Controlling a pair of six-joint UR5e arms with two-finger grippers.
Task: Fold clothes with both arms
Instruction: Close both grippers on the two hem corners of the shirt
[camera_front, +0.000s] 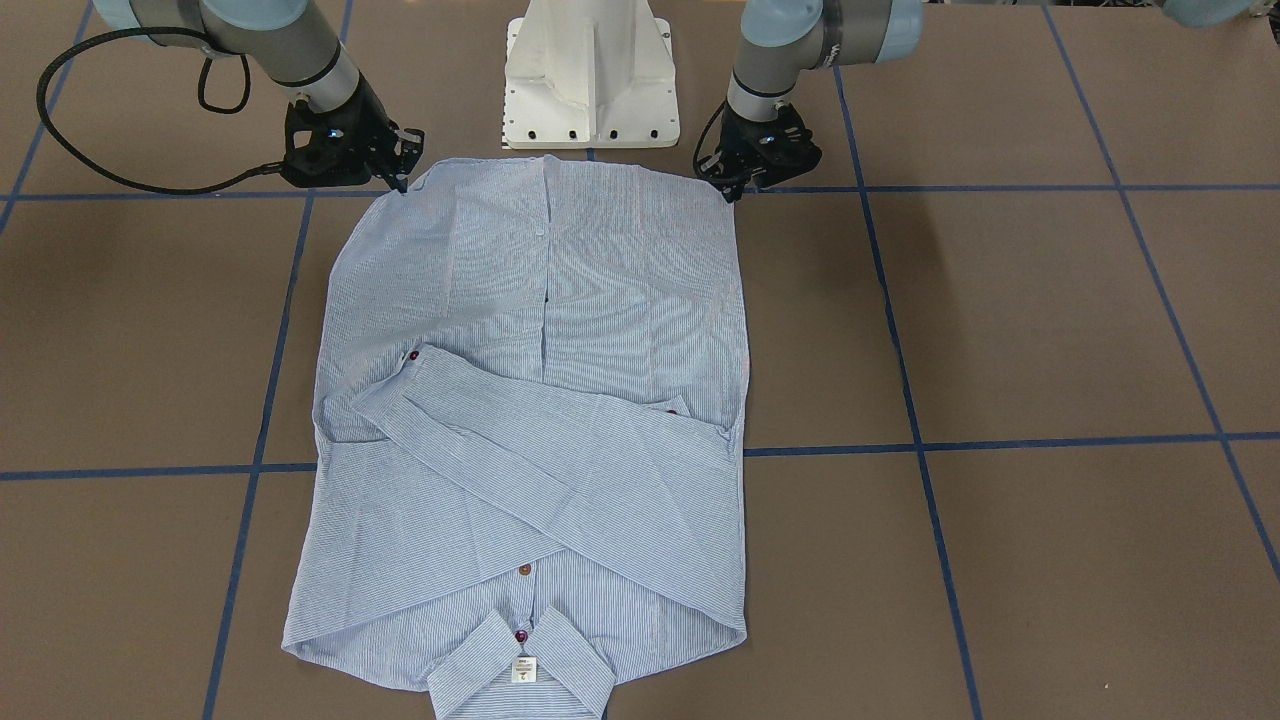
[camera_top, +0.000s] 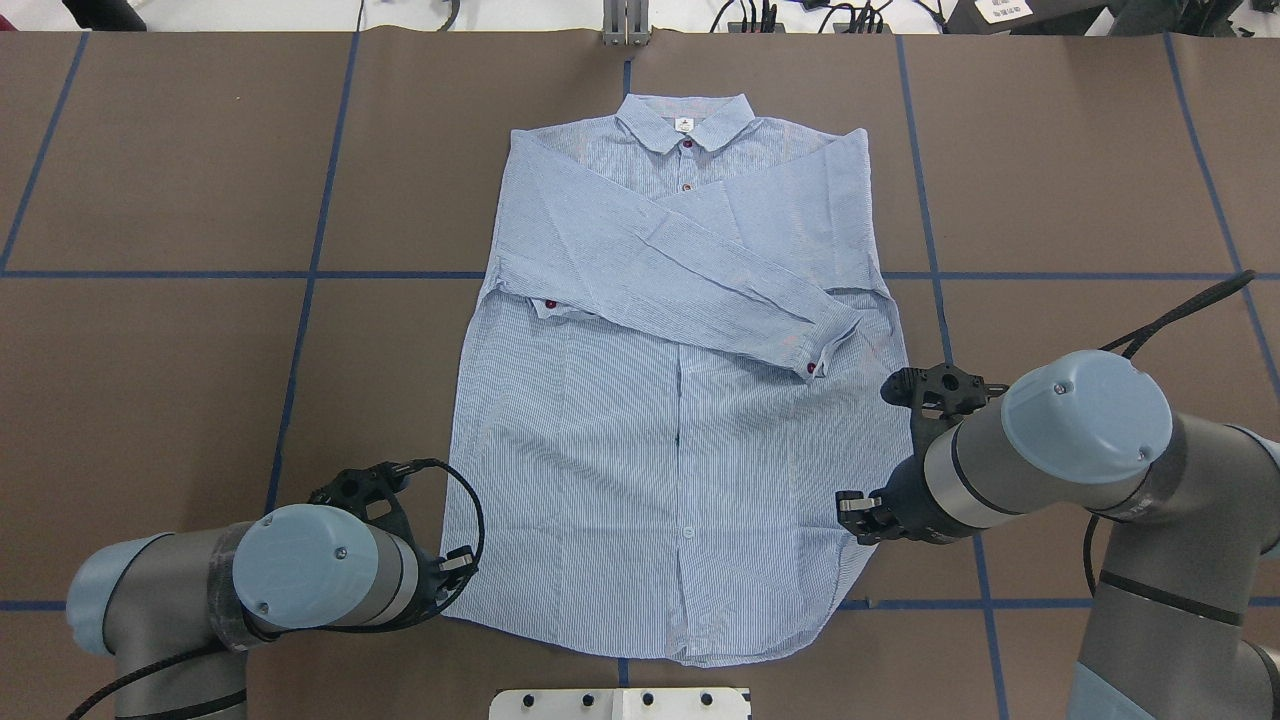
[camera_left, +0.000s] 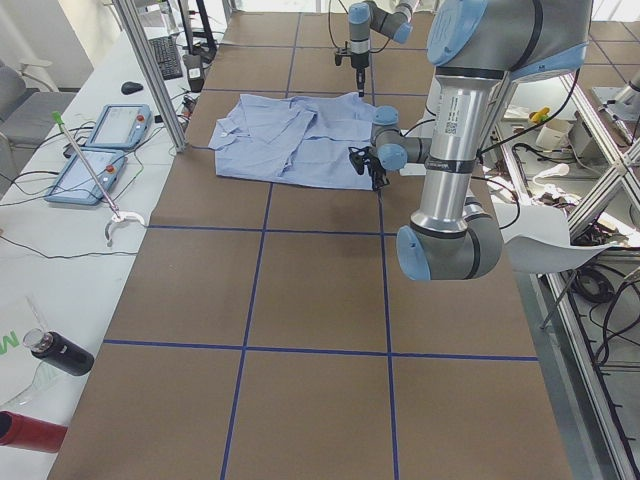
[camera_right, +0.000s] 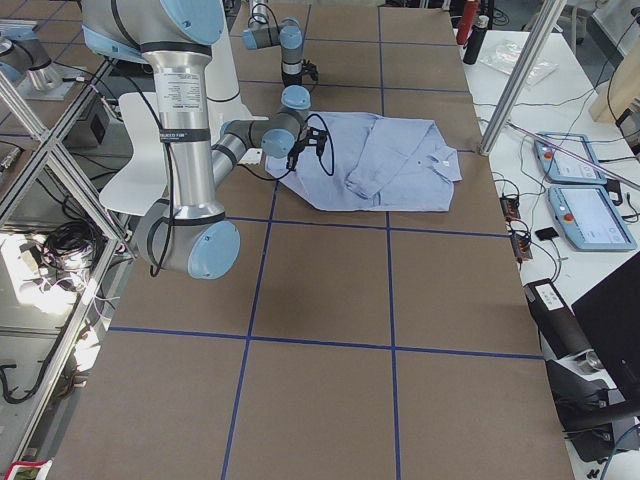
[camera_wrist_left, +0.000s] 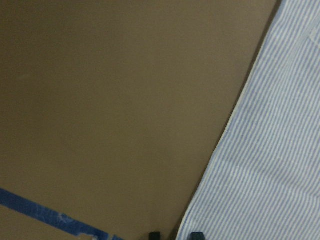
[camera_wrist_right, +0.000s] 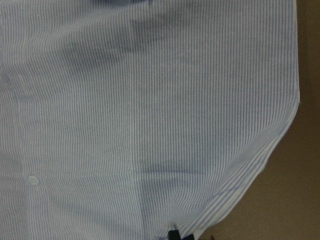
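My left gripper is going to grab the shirt by its hem corner (camera_front: 405, 192) (camera_wrist_left: 186, 231) next, to fold the striped shirt's bottom half up over the sleeves.
The light-blue striped shirt (camera_front: 540, 400) (camera_top: 670, 420) lies flat on the brown table, buttons up, collar on the far side from the robot and both sleeves crossed over the chest. My left gripper (camera_front: 737, 190) (camera_top: 455, 585) stands at one hem corner. In the left wrist view its fingertips (camera_wrist_left: 155, 235) show a small gap, open, astride the flat shirt edge (camera_wrist_left: 235, 150). At the other hem corner my right gripper (camera_front: 402, 180) (camera_top: 848, 510) is holding the cloth up off the table. The right wrist view shows the hem (camera_wrist_right: 240, 190) bunched at the gripper's tips (camera_wrist_right: 174, 235), which are shut on it.
The white pedestal base (camera_front: 590, 80) stands just behind the hem, between the arms. A black cable (camera_front: 60, 130) loops over the table beside the right arm. Blue tape lines (camera_top: 300, 274) cross the table. A side bench with tablets (camera_left: 120, 125) runs along the far edge.
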